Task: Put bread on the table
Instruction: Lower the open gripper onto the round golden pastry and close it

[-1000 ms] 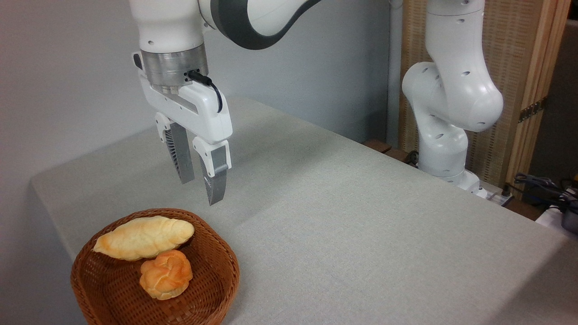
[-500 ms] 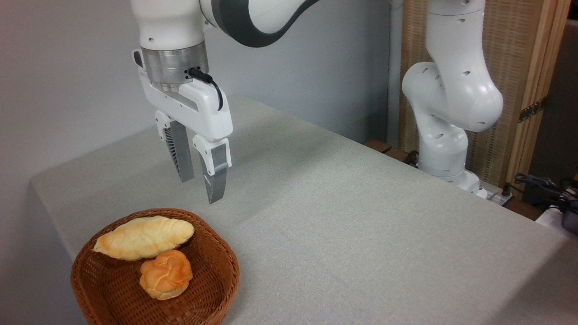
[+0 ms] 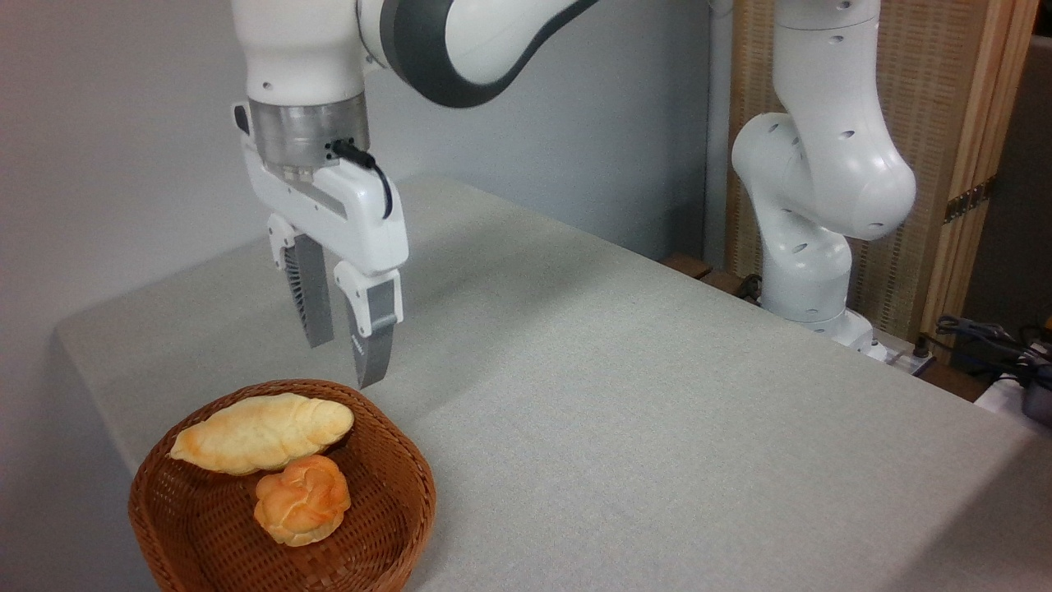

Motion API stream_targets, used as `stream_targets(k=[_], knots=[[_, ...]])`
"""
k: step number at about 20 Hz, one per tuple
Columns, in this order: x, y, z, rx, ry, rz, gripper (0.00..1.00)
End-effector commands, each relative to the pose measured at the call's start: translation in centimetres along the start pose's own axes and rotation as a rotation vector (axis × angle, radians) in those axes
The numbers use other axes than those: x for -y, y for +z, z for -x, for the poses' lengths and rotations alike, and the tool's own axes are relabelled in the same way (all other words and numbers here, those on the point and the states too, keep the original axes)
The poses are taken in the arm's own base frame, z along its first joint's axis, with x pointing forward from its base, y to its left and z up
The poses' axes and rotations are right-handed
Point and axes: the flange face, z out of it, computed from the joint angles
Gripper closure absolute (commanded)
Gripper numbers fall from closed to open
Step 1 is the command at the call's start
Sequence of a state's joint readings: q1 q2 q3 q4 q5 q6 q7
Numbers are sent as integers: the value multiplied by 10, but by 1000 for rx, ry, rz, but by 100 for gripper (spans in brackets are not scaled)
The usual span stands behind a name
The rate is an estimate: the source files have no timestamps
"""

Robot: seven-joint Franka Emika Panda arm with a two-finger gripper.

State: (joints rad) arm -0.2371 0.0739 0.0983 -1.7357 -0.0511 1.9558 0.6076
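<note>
I will next take hold of the small round bun by its swirled orange body [image 3: 302,498] with my gripper, so that I can put bread on the tabletop.
The bread [image 3: 302,500], a small round orange-golden bun with a swirled top, lies inside the brown wicker basket [image 3: 164,534] at the near left of the table [image 3: 641,395]. My gripper [image 3: 345,362] hangs pointing down, just above and behind the basket's far rim, well clear of the bun. Its two grey fingers are apart with nothing between them.
A longer pale golden oval loaf [image 3: 261,432] rests against the basket's back wall, touching the bun. The arm's white base [image 3: 809,288] stands at the table's far right edge. Cables and a dark device [image 3: 998,345] lie off the table at the right.
The gripper has shifted left and slightly down toward the basket, staying open. The bun and the loaf have not moved.
</note>
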Motion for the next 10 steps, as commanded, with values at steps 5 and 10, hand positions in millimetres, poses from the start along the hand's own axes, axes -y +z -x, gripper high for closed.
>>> stream_targets(k=[5,10], knots=[[22,57,-18,-40,-6,-56,0],[41,91,-18,-48,-27,-79,0]])
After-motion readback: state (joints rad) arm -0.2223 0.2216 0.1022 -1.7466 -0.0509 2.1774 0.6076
